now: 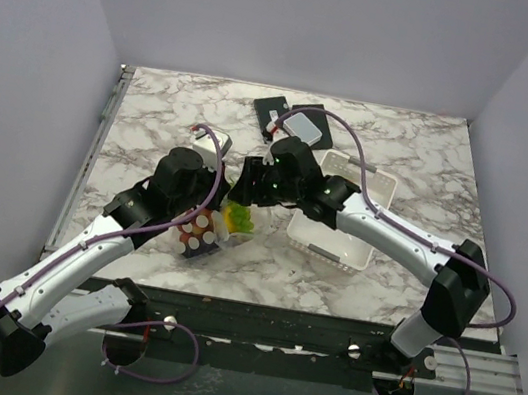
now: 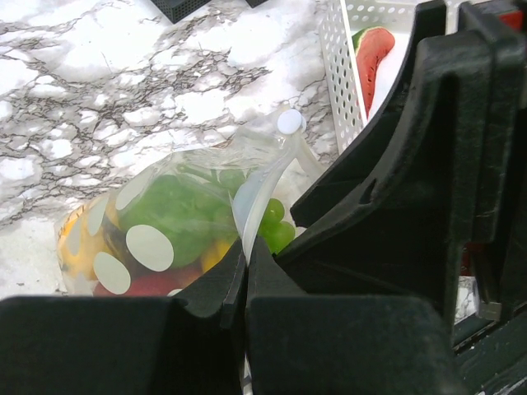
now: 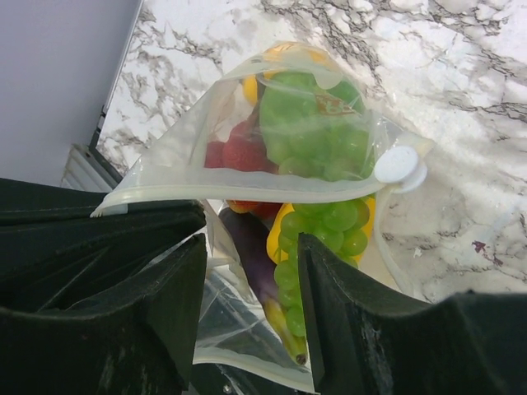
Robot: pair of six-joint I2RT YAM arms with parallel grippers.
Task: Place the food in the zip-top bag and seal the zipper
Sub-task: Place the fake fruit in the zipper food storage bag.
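The right wrist view shows grapes and eggplant between my fingers, the loose edge of the bag's opening outside, so my right gripper should move about 6 cm down and about 6 cm to the right to that edge first, then close on it.
The clear dotted zip-top bag (image 3: 206,140) lies between both grippers, also in the top view (image 1: 206,239) and the left wrist view (image 2: 148,239). Its mouth gapes toward my right gripper. The zipper (image 3: 247,194) is unsealed. Green grapes (image 3: 317,239), a purple eggplant (image 3: 251,247), red strawberries (image 3: 235,152) and a yellow piece (image 3: 278,234) sit in the bag. My left gripper (image 2: 245,259) is shut on the bag's mouth edge. My right gripper (image 3: 251,309) is open at the mouth, with grapes and eggplant between its fingers. A watermelon slice (image 2: 372,51) lies in the white basket (image 2: 333,74).
The white basket (image 1: 372,190) stands right of the bag, under the right arm. A black pad with a grey box (image 1: 302,121) lies at the back. The table's left edge rail (image 3: 82,164) is close beyond the bag.
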